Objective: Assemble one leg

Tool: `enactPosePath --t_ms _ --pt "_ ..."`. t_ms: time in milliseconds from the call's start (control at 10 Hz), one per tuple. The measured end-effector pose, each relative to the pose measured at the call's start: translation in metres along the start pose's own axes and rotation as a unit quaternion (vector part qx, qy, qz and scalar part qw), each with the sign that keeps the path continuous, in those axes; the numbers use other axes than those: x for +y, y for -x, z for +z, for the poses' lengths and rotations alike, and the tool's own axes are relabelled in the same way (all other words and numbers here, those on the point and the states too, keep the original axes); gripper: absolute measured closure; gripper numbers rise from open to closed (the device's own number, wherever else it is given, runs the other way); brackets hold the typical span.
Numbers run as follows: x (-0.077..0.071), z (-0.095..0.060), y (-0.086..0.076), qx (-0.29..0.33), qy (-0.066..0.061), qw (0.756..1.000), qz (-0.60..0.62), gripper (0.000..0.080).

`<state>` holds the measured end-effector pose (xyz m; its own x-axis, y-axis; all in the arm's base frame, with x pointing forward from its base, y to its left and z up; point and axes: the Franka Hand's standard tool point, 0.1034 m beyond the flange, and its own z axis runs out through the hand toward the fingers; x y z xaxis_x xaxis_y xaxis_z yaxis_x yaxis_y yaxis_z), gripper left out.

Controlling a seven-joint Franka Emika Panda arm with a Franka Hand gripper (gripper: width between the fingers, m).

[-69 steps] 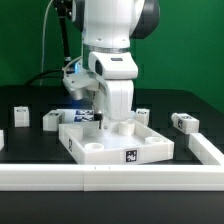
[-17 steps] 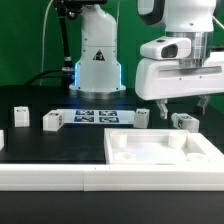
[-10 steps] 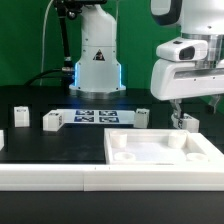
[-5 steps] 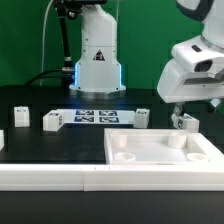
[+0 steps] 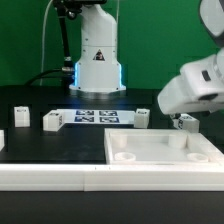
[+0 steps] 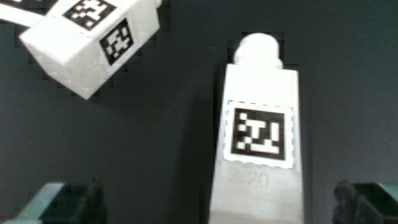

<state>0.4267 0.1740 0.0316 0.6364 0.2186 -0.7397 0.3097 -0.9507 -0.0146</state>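
My gripper's fingers are above the white leg (image 5: 186, 122) (image 6: 260, 150), with bare black table beside it, so my gripper needs to lower first and then close on the leg.
A leg (image 5: 187, 123), a small white block with a tag, lies on the black table at the exterior view's right, behind the panel. My gripper (image 5: 179, 116) hangs tilted right over it. In the wrist view the leg (image 6: 260, 130) lies lengthwise between my two dark fingers (image 6: 68, 203), tag up and rounded end pointing away. The gripper (image 6: 217, 202) is open and its jaws stand wide on either side of the leg without touching it. A second leg (image 6: 89, 42) lies close by at an angle.
The large white panel with round sockets (image 5: 150, 158) sits in front. Three more legs (image 5: 143, 117) (image 5: 52, 121) (image 5: 20, 116) lie along the table. The marker board (image 5: 95, 117) lies before the robot base (image 5: 97, 60). A white rail (image 5: 60, 177) runs along the front.
The arm has swung from over the panel to the exterior view's right, then tilted and come over the right-hand leg. The panel has moved to the right, and the legs have not moved in the last seconds.
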Motion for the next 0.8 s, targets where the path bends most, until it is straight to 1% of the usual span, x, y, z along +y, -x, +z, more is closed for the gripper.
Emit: enactPosePath --t_ms 100,200,400,600,800 --pt "-0.001 0.004 -0.007 -0.005 -0.002 1.0 0.003 0.0151" --pt "-0.001 0.007 -0.008 -0.004 -0.002 1.0 0.004 0.0151" --pt "-0.004 0.019 -0.01 -0.002 -0.001 1.0 0.002 0.0151" --pt "-0.006 0.03 -0.007 -0.008 0.001 1.0 0.0 0.0151" --pt "-0.007 0.036 -0.006 -0.011 0.003 1.0 -0.001 0.0151"
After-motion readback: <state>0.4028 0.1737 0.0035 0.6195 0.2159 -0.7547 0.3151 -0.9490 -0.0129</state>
